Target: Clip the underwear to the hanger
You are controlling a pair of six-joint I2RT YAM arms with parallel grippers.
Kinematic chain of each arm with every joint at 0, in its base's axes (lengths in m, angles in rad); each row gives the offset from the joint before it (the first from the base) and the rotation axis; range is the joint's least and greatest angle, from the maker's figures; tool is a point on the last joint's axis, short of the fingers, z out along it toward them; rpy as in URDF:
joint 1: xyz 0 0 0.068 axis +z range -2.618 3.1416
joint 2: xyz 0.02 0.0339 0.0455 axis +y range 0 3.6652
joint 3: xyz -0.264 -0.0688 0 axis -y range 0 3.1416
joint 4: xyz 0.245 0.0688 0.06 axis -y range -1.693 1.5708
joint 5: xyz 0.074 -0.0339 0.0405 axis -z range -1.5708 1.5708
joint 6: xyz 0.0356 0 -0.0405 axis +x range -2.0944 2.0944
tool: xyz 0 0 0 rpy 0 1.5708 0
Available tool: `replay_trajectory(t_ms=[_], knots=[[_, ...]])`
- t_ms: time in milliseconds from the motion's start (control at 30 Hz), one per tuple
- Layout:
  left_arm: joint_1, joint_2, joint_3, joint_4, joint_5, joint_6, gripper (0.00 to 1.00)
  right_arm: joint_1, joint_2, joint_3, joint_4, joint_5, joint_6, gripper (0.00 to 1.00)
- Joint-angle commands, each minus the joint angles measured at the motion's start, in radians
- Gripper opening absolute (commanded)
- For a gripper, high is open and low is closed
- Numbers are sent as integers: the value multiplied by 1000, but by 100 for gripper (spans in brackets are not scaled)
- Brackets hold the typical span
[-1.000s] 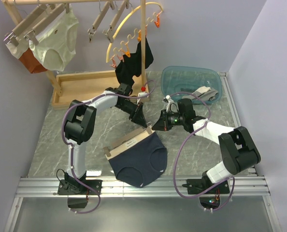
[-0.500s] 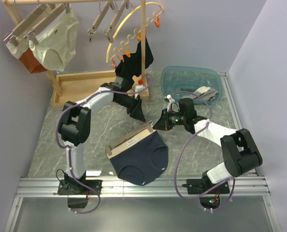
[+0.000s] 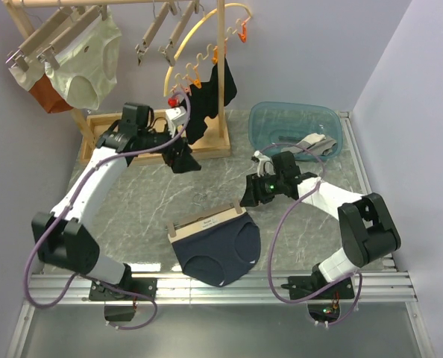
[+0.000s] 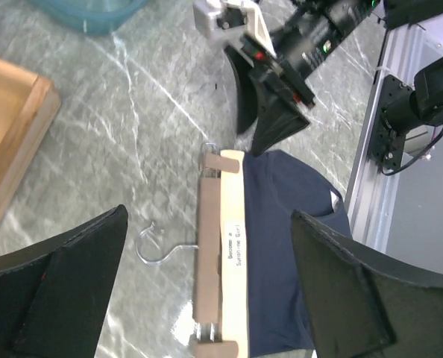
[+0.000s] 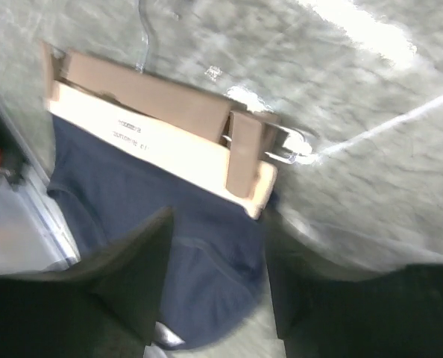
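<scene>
The far side of the hanger should stay free to hand over to the left gripper, so the right gripper should next grab the hanger's bar between wire hook (image 4: 156, 250) and near clip.
The navy underwear (image 3: 220, 252) lies flat on the marble table, its tan waistband under the clips of the light-wood hanger (image 3: 206, 221). In the left wrist view, the hanger (image 4: 220, 253), its wire hook (image 4: 156, 250) and the underwear (image 4: 285, 253) lie well below my open left gripper (image 4: 208, 218). That left gripper (image 3: 184, 161) hovers far back, near the wooden tray. My right gripper (image 3: 251, 197) is open just off the hanger's right end. From the right wrist, the end clip (image 5: 244, 153) and the underwear (image 5: 169, 224) show beyond the right gripper (image 5: 218, 231), which holds nothing.
A blue plastic tub (image 3: 292, 119) sits at the back right, a wooden tray (image 3: 128, 134) at the back left. Above hang cream briefs (image 3: 83, 63), spare bar hangers (image 3: 162, 33) and a black garment (image 3: 206, 101) on a yellow peg hanger. A metal rail (image 3: 221, 287) runs along the near edge.
My left gripper opened and swung up and back-left from the hanger's right end toward the tray. The right gripper went from shut to open and drew back slightly.
</scene>
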Motion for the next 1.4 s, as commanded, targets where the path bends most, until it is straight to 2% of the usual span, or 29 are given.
replay_trajectory(t_ms=[0, 33, 167, 300, 367, 467, 600, 700, 967, 1267, 1367], knots=[[24, -65, -82, 13, -52, -54, 95, -4, -9, 96, -150, 86, -87, 63], [43, -80, -96, 11, -52, -60, 95, -3, -14, 135, -174, 95, -105, 67], [82, -149, -151, 2, -36, -87, 95, 12, 6, 257, -290, 152, -231, 68], [125, -189, -205, 31, 19, -153, 96, 133, 61, 367, -372, 226, -428, 69], [157, -203, -232, 56, 41, -212, 96, 181, 110, 425, -405, 266, -489, 82], [189, -227, -248, 60, 72, -245, 96, 262, 199, 520, -464, 284, -573, 85], [225, -276, -286, 76, 55, -290, 96, 344, 304, 614, -507, 304, -613, 69], [241, -301, -306, 67, 43, -284, 96, 397, 331, 622, -512, 309, -668, 66], [268, -289, -312, 54, 76, -282, 96, 445, 410, 633, -477, 359, -788, 65], [307, -287, -324, 37, 81, -267, 96, 464, 496, 631, -439, 395, -846, 64], [318, -284, -327, 33, 89, -264, 96, 470, 513, 623, -462, 369, -871, 60]])
